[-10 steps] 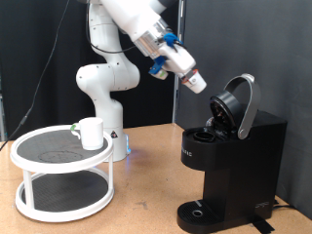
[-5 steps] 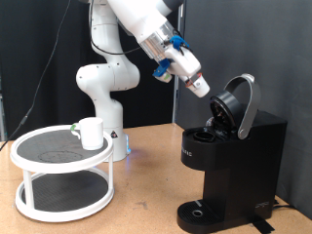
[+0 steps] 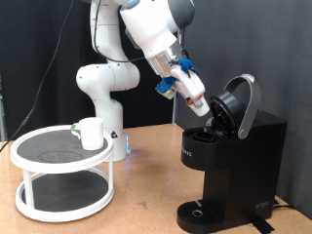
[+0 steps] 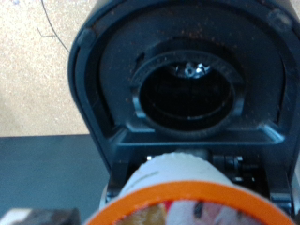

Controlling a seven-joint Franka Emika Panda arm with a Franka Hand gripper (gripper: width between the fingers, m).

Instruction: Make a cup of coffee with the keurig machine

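The pod's orange rim still hangs short of the cavity, so my gripper should keep holding the pod and lower it about 6 cm toward the round dark cavity [image 3: 205,136] [image 4: 187,89] first, then let go.
The black keurig machine [image 3: 234,161] stands at the exterior view's right with its hinged lid [image 3: 239,101] raised. My gripper [image 3: 202,109] hangs tilted just above the open brew head, shut on a small white pod with an orange-red rim [image 4: 183,190]. In the wrist view the machine's open head [image 4: 98,89] fills the picture, with a round dark cavity [image 4: 187,89] right beyond the pod. The white cup [image 3: 92,133] stands on the top shelf of a round white stand [image 3: 58,158] at the exterior view's left, far from the gripper.
The arm's white base [image 3: 102,83] stands behind the stand. A wooden tabletop [image 3: 146,200] lies between the stand and the machine. The machine's round drip base [image 3: 200,213] holds nothing. A black curtain backs the scene.
The gripper has moved down and to the exterior view's right with the pod, from above and beside the lid to just over the open brew head.
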